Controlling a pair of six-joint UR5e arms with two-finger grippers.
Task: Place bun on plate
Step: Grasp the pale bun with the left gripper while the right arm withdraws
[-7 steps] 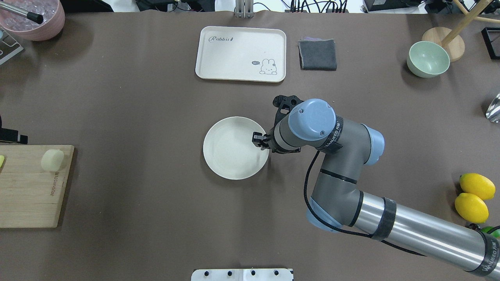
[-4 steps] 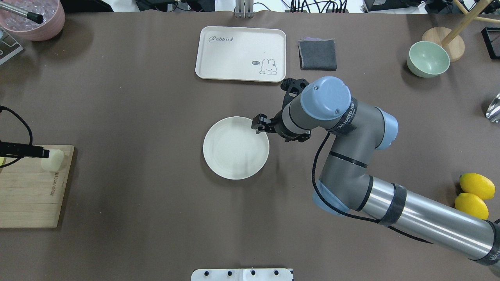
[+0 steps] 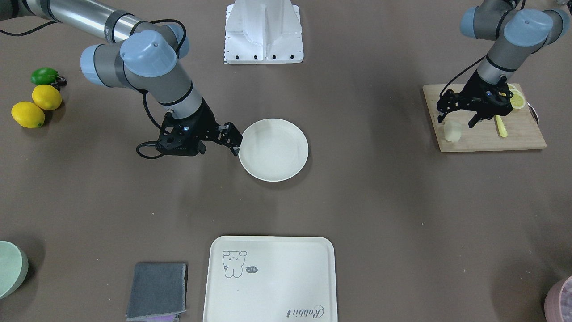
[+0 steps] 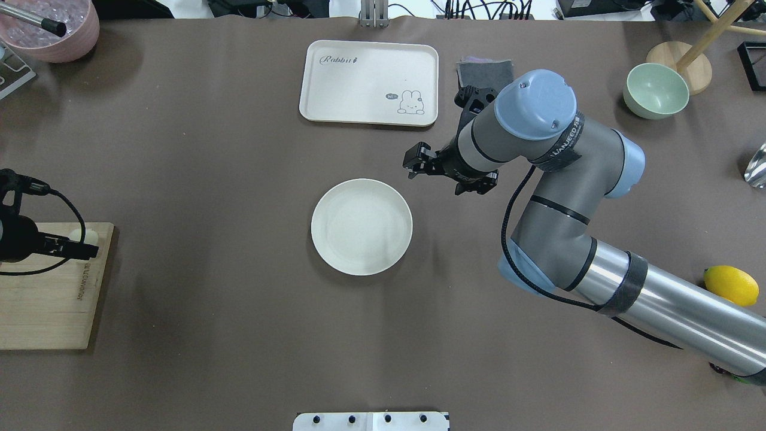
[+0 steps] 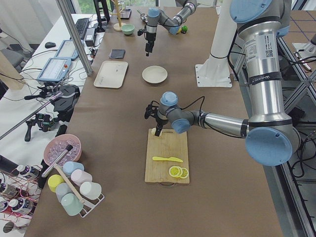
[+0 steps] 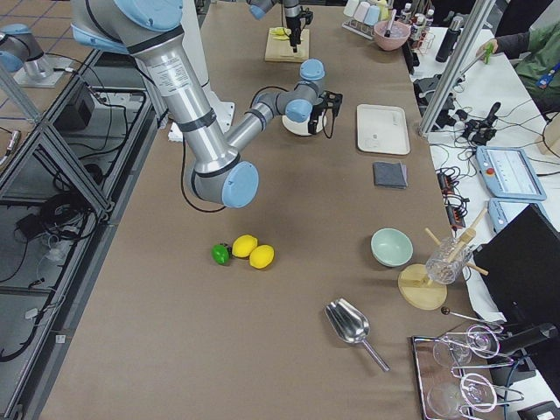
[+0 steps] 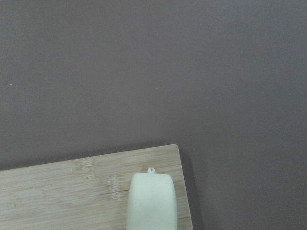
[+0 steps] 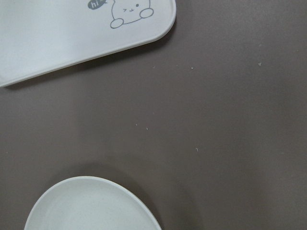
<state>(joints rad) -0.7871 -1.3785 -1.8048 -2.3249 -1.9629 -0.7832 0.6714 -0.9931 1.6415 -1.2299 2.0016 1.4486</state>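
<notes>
My left gripper grabs the bun by its long sides next and leaves its looped end free, to set the bun on the plate (image 3: pixel 273 150).
The bun (image 3: pixel 452 131) is a small pale lump on the corner of the wooden cutting board (image 3: pixel 485 136); the left wrist view shows the bun (image 7: pixel 152 201) at its bottom edge. My left gripper (image 3: pixel 456 121) hangs just over it, open, one finger on each side. In the overhead view it half covers the bun (image 4: pixel 90 234). The round cream plate (image 4: pixel 361 227) lies bare mid-table. My right gripper (image 4: pixel 415 163) is open and holds nothing, off the plate's far-right rim. From the front it stands beside the plate (image 3: pixel 273 150).
Also on the board are lemon slices (image 3: pixel 516 100) and a yellow knife (image 3: pixel 500 126). A cream tray (image 4: pixel 368 82) and a grey cloth (image 3: pixel 156 290) lie beyond the plate. A green bowl (image 4: pixel 655 91) stands far right, with lemons (image 3: pixel 27 114) near the right arm.
My right gripper has pulled off the plate's rim and moved away toward the tray; the plate stayed put. My left gripper came in from the left and now sits over the bun.
</notes>
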